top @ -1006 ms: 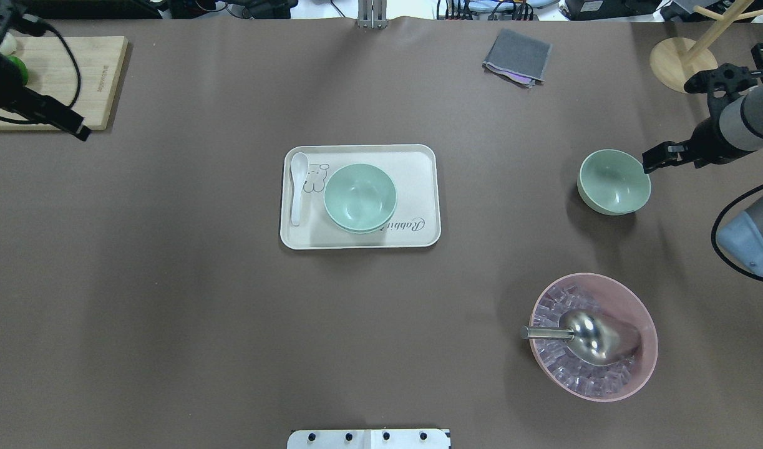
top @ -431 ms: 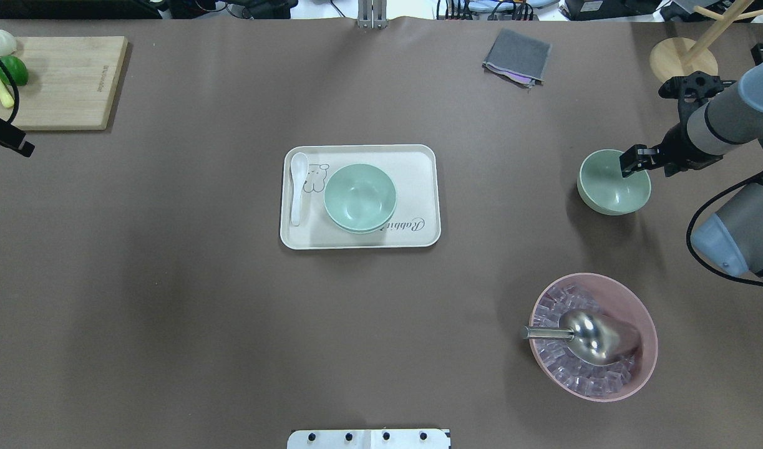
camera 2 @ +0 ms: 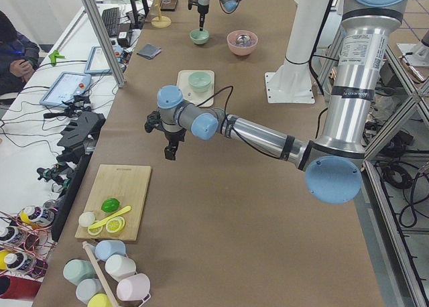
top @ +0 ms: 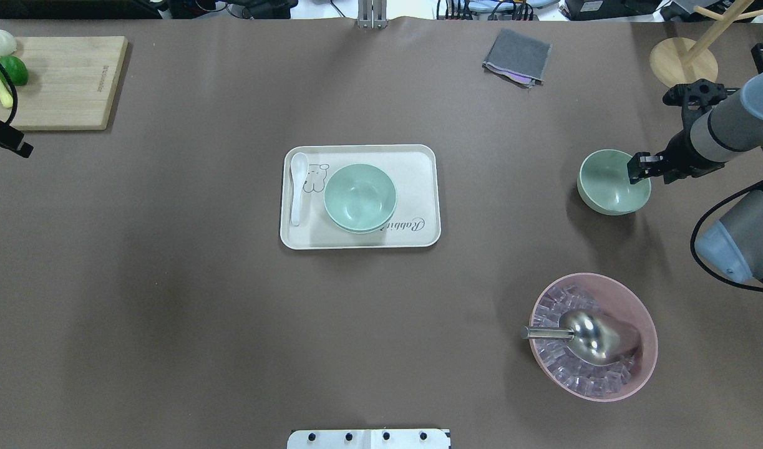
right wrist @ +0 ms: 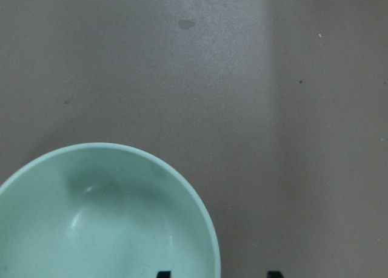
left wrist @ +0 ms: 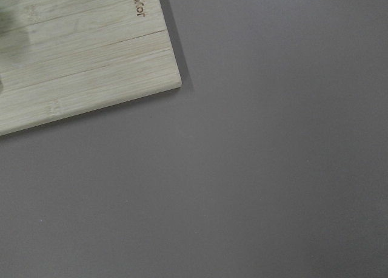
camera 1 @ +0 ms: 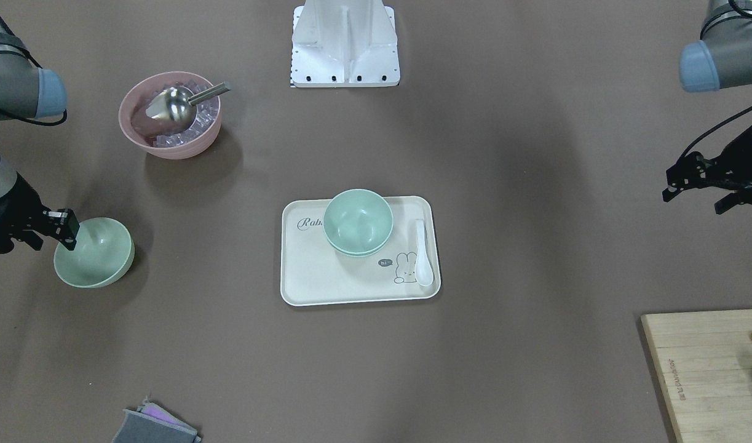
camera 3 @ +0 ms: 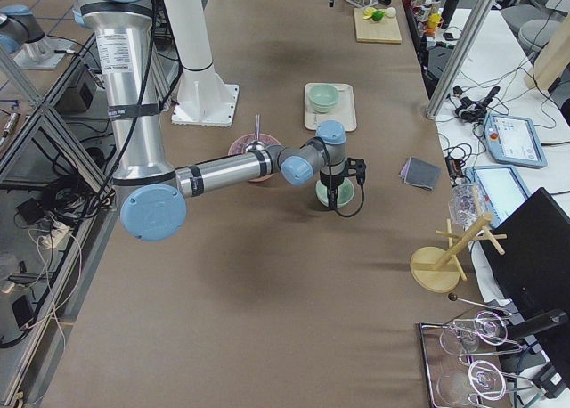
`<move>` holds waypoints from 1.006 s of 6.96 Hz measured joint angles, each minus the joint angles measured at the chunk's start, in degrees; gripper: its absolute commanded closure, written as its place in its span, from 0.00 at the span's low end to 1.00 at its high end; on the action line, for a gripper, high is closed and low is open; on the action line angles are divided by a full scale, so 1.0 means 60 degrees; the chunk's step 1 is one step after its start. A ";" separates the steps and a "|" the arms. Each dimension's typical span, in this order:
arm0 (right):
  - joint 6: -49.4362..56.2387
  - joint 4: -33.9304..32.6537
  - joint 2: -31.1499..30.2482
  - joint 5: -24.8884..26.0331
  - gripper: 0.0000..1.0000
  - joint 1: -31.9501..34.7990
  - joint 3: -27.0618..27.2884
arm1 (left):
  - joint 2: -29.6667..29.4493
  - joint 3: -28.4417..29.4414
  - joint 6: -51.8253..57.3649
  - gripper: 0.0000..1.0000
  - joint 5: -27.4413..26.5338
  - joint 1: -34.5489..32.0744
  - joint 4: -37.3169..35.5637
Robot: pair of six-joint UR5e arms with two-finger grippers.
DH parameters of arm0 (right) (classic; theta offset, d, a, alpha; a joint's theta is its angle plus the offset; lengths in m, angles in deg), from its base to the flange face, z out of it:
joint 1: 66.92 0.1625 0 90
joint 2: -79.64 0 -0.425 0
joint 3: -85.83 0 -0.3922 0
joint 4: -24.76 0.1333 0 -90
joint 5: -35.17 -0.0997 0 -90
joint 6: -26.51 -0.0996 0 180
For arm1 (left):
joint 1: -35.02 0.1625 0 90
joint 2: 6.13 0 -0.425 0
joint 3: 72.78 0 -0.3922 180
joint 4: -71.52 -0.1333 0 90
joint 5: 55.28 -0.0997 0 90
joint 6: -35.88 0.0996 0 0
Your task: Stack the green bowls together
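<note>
My right gripper grabs the lone green bowl by its rim (camera 1: 122, 236) (right wrist: 213, 235) next, to stack the green bowls together.
Two green bowls sit nested (top: 360, 197) on the cream tray (top: 418, 162) at the table's middle; they also show in the front view (camera 1: 358, 221). A third green bowl (top: 613, 182) stands alone at the right. My right gripper (top: 640, 168) is open at that bowl's right rim. In the right wrist view its two fingertips (right wrist: 163, 274) stand either side of the bowl's rim (right wrist: 206, 229), one inside and one outside. My left gripper (top: 13, 144) hangs empty and open at the far left beside the cutting board.
A white spoon (top: 298, 187) lies on the tray's left side. A pink bowl (top: 631, 293) with ice cubes and a metal scoop (top: 590, 337) stands front right. A cutting board (top: 69, 81) with fruit, a grey cloth (top: 517, 56) and a wooden stand (top: 680, 62) line the far edge.
My right gripper has moved down to the lone green bowl's right rim. My left arm has drawn back toward the left edge.
</note>
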 measured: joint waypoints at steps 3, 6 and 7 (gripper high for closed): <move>-0.0517 0.0926 -0.0018 -0.0028 0.93 -0.0025 -0.0350 | 0.0007 0.0008 -0.0027 0.00 -0.0001 -0.0018 0.0019; -0.0688 0.0967 -0.0003 0.0010 1.00 -0.0052 -0.0330 | 0.0012 0.0029 -0.0043 0.00 -0.0001 -0.0017 0.0020; -0.0690 0.0976 0.0005 0.0016 1.00 -0.0073 -0.0310 | 0.0012 0.0042 -0.0050 0.00 -0.0001 -0.0010 0.0020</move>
